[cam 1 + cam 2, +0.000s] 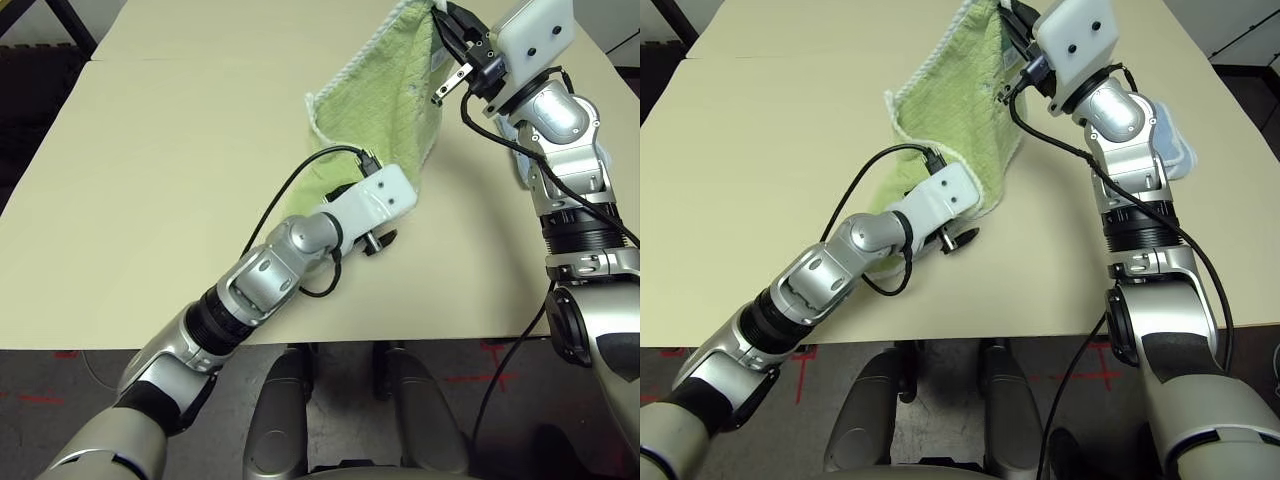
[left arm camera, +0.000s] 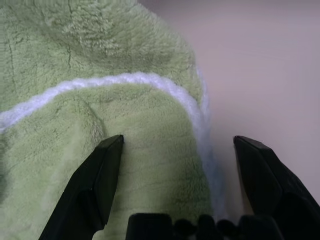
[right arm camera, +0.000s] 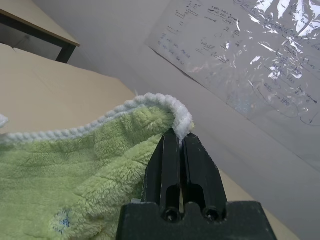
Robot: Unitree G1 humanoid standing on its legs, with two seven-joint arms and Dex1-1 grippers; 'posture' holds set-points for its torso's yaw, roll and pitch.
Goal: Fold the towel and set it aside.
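Note:
I should grab the towel next with my left gripper by its white-edged corner (image 2: 200,125), as the hem gives an edge to close on while the cloth (image 2: 145,135) lies slack. Then I can fold the towel.
The light green towel (image 1: 385,100) with white stitched edging hangs in the air over the far right of the tan table (image 1: 150,200). My right gripper (image 3: 177,137) is shut on its top corner edging and holds it up. The lower part of the towel (image 2: 145,170) rests crumpled on the table, and my left gripper (image 2: 177,140) stands open there, one black finger (image 2: 97,180) on the cloth and the other past the white edge over bare table. A small dark embroidered mark (image 3: 62,220) shows on the hanging cloth.
A smaller light blue towel (image 1: 1178,150) lies on the table behind my right forearm. The table's front edge (image 1: 300,345) runs just before my body. A black-framed table (image 3: 30,25) stands by the wall beyond.

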